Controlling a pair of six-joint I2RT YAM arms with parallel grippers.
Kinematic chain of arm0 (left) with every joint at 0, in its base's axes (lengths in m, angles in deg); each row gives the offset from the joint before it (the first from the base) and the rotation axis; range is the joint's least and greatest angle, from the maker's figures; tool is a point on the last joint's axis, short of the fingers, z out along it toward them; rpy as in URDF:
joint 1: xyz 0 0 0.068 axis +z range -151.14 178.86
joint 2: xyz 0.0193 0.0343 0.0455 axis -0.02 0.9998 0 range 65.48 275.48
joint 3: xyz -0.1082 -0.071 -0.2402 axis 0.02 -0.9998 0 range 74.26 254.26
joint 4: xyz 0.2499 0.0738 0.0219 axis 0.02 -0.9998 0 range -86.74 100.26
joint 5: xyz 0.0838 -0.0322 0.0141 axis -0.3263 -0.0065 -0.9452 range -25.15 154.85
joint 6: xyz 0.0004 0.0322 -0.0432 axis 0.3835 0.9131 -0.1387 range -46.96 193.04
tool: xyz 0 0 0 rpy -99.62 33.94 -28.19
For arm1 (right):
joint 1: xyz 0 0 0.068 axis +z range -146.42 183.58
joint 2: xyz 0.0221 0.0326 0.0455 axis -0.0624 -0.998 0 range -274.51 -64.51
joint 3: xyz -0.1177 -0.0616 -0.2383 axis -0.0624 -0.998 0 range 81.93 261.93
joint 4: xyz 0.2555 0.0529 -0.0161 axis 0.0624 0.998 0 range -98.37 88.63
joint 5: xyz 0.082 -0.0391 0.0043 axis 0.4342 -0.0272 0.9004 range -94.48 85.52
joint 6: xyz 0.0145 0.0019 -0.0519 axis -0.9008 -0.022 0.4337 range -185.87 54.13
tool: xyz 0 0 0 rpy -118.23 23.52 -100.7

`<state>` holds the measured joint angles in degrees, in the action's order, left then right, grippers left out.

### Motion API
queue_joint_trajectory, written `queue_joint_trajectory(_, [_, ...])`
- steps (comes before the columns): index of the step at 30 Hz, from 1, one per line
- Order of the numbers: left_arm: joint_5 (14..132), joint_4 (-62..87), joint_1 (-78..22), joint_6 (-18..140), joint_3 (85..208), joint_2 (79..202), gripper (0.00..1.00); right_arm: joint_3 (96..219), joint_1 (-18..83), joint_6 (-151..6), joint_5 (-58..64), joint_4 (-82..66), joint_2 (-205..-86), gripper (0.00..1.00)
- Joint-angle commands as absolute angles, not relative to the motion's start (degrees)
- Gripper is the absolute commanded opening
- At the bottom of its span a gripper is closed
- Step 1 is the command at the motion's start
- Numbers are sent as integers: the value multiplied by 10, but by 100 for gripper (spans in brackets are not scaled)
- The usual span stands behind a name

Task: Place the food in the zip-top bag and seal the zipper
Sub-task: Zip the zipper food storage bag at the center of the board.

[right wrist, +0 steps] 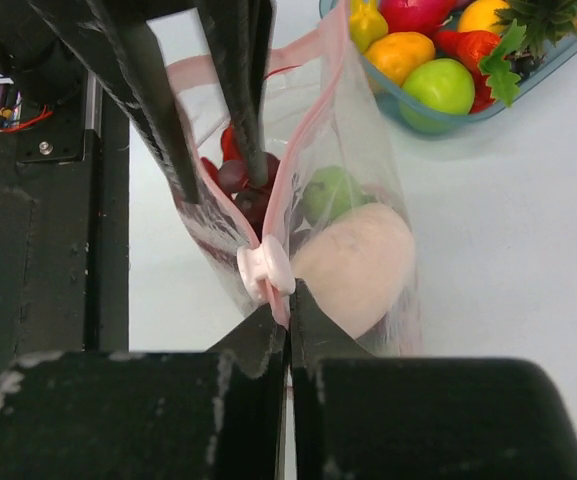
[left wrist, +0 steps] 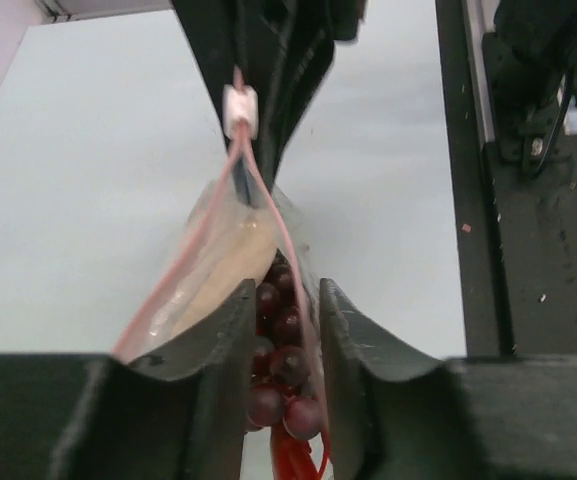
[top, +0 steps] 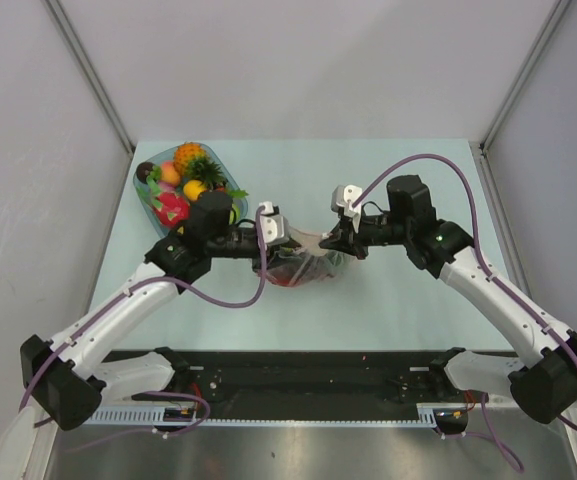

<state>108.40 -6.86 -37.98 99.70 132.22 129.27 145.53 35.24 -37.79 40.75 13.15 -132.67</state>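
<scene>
The robot's left gripper will next pull along the pink zipper and seal it, so it will hold the white slider [top: 327, 237] [left wrist: 240, 111] by its sides.
The zip-top bag [top: 306, 268] hangs between my two grippers above the table. Through its clear wall [right wrist: 388, 215] show a pale beige oval piece [right wrist: 358, 265], a green fruit [right wrist: 328, 190] and purple grapes [left wrist: 280, 340]. My right gripper [right wrist: 288, 312] is shut on the pink zipper [right wrist: 313, 110] strip just behind its white slider [right wrist: 265, 270]. My left gripper [left wrist: 286, 345] stands a little open, straddling the bag's other end with one zipper side and the grapes in its gap. More food [top: 183, 180] lies in the tray.
The blue-green oval tray [top: 144, 197] with toy fruit sits at the table's back left, close behind the left arm [top: 183, 250]. A black rail [top: 298, 370] runs along the near edge. Grey walls [top: 38, 150] close in the sides.
</scene>
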Motion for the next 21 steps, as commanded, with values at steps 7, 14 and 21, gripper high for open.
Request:
queue_joint_trajectory(7, [1013,-1,-408,953,1450,1330,49,1493,357,-402,407,101,-1317,0])
queue_joint_trajectory(14, [1014,-31,-440,984,1457,1347,59,1501,358,-418,392,107,-1319,0])
queue_joint_trajectory(21, [989,-34,-464,987,1463,1367,54,1500,359,-424,388,103,-1315,0])
